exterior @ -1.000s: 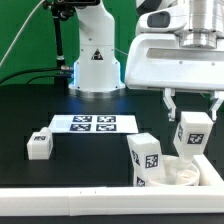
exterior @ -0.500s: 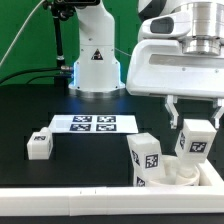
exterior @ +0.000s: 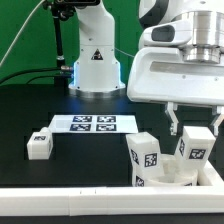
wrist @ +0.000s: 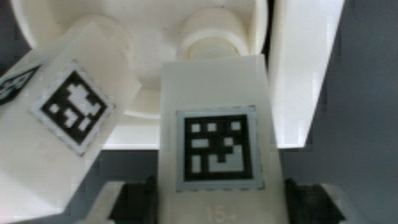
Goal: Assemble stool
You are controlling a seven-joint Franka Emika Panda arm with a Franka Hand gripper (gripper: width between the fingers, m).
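The bottom of the held leg is down in the round white seat in the exterior view, so the stool leg would stand and my gripper should open.
My gripper [exterior: 196,124] is shut on a white blocky stool leg [exterior: 197,143] with a black-and-white tag, holding it upright just above the round white seat disc [exterior: 178,174] at the exterior view's lower right. A second tagged leg [exterior: 145,158] stands upright in the seat beside it. A third leg [exterior: 40,145] lies loose on the black table at the exterior view's left. In the wrist view the held leg [wrist: 217,130] fills the middle between my fingers [wrist: 127,200], with the seated leg [wrist: 75,95] next to it and the seat's socket [wrist: 215,45] beyond.
The marker board [exterior: 92,124] lies flat in the middle of the black table. A long white border rail [exterior: 60,202] runs along the front edge. The robot base [exterior: 96,60] stands at the back.
My gripper has moved down and slightly toward the exterior view's right with the leg, bringing it closer to the seat disc. The other legs have not moved.
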